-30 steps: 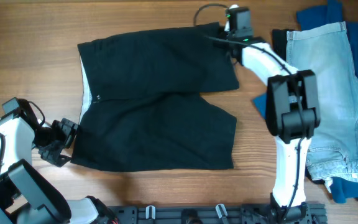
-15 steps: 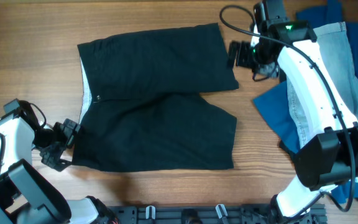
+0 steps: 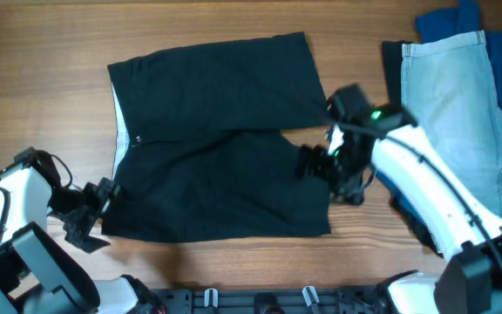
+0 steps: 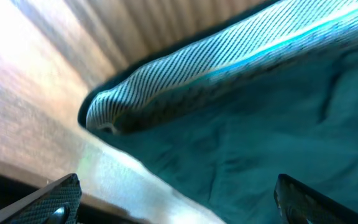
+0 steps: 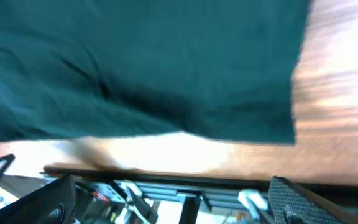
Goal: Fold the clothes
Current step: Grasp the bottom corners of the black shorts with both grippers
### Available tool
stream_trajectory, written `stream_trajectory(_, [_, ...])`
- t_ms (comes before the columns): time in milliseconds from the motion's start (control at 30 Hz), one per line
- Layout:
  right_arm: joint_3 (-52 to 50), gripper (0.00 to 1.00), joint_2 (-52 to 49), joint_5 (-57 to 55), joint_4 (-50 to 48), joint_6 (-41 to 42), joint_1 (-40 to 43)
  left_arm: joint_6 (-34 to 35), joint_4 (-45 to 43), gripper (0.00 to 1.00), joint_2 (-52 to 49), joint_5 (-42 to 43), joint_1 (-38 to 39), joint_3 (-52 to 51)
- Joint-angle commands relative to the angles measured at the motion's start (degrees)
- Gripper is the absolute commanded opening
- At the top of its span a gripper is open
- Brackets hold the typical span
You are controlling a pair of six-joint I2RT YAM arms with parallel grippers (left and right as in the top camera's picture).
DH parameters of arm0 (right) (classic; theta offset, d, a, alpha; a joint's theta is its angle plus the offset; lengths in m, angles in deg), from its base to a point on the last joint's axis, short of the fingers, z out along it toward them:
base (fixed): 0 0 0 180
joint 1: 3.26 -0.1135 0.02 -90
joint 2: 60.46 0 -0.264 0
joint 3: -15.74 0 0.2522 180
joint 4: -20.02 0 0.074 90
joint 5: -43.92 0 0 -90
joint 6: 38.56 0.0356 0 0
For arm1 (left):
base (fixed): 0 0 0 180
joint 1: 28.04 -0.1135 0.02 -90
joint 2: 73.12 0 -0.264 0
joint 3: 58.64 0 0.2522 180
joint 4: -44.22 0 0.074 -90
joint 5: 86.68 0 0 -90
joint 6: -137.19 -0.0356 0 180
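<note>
Next, my left gripper grabs the near waistband corner of the black shorts, to fold the nearer leg over the other leg.
Black shorts (image 3: 216, 139) lie flat on the wooden table, waistband to the left, both legs pointing right. My left gripper (image 3: 97, 215) is open at the near-left waistband corner; the left wrist view shows the ribbed waistband edge (image 4: 185, 68) ahead of its spread fingers (image 4: 53, 198), with nothing between them. My right gripper (image 3: 328, 174) is open above the right hem of the nearer leg. In the right wrist view the fabric (image 5: 142, 68) and its hem corner lie beyond the gripper (image 5: 173, 205), which holds nothing.
A pile of clothes sits at the right: light blue jeans (image 3: 460, 113) over a blue garment (image 3: 460, 22). The table's front rail (image 3: 303, 298) runs along the near edge, close under both arms.
My right gripper let go of the far-right hem corner, opened, and swung forward to the nearer leg's right hem. The left gripper opened a little wider and shifted slightly toward the front.
</note>
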Motion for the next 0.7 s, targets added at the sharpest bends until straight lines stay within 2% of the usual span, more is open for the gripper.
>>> stream_trajectory(0, [-5.7, 1.00, 4.1, 2.2, -2.9, 15.4, -4.3, 0.3, 1.0, 1.00, 0.2, 3.7, 0.2, -1.2])
stream_trajectory(100, [-11.7, 1.00, 5.1, 1.9, -5.4, 24.9, -5.7, 0.3, 0.1, 1.00, 0.2, 3.9, 0.2, -1.2])
stream_trajectory(167, [-18.9, 0.98, 5.1, 2.2, -13.3, 30.7, -5.7, 0.3, -1.3, 1.00, 0.2, 3.9, 0.2, -1.2])
stream_trajectory(267, [-24.2, 0.97, 5.1, 3.0, -18.7, 33.4, -5.6, 0.3, -1.3, 1.00, 0.2, 3.9, 0.2, -1.2])
stream_trajectory(367, [-28.0, 0.91, 5.1, 0.5, -22.5, 36.4, -5.6, 0.3, -2.2, 1.00, 0.2, 3.9, 0.2, -2.6])
stream_trajectory(433, [-28.3, 0.72, 5.1, -2.5, -23.3, 37.2, -5.6, 0.3, -4.3, 1.00, 0.2, 3.9, 0.2, -4.3])
stream_trajectory(467, [-28.3, 0.59, 5.1, -3.2, -23.7, 37.2, -5.6, 0.3, -5.2, 1.00, 0.2, 3.9, 0.2, -5.0])
stream_trajectory(533, [-28.3, 0.14, 5.1, -4.6, -25.9, 36.5, -5.6, 0.3, -7.0, 1.00, 0.2, 3.9, 0.2, -6.2])
stream_trajectory(567, [-28.3, 0.08, 5.1, -4.9, -26.5, 35.9, -5.6, 0.3, -7.3, 1.00, 0.2, 3.9, 0.2, -6.2])
stream_trajectory(667, [-28.3, 0.08, 5.1, -5.7, -27.3, 34.4, -5.3, 0.3, -7.5, 1.00, 0.2, 3.9, 0.2, -6.2])
